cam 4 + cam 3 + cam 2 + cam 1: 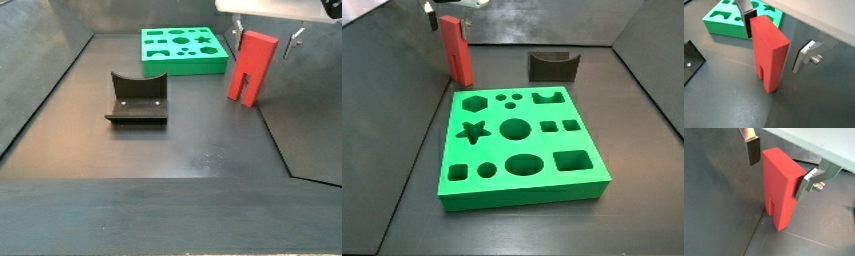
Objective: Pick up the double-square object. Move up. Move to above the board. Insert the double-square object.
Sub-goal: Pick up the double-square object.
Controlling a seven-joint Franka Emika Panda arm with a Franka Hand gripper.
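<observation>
Next, my gripper pinches the double-square object by its plain unslotted end point(452, 24), so that the object's slotted end stays free to enter the board point(516, 140).
The double-square object point(779, 193) is a tall red-orange block that stands upright on the dark floor, slotted end down. It also shows in a wrist view point(767, 55) and in both side views point(456, 50) point(251, 67). My gripper point(778, 174) is open and straddles its top. One finger point(753, 153) is beside one face with a small gap, and the other finger point(806, 183) is well clear of the opposite face. The green board point(516, 140) with shaped holes lies flat just beside the block, and also shows in a side view point(183, 48) and a wrist view point(724, 22).
The dark fixture point(138, 98) with a concave top stands on the floor away from the block, and shows behind the board in a side view point(552, 66). Its base plate edge point(691, 57) shows in a wrist view. Grey walls enclose the floor.
</observation>
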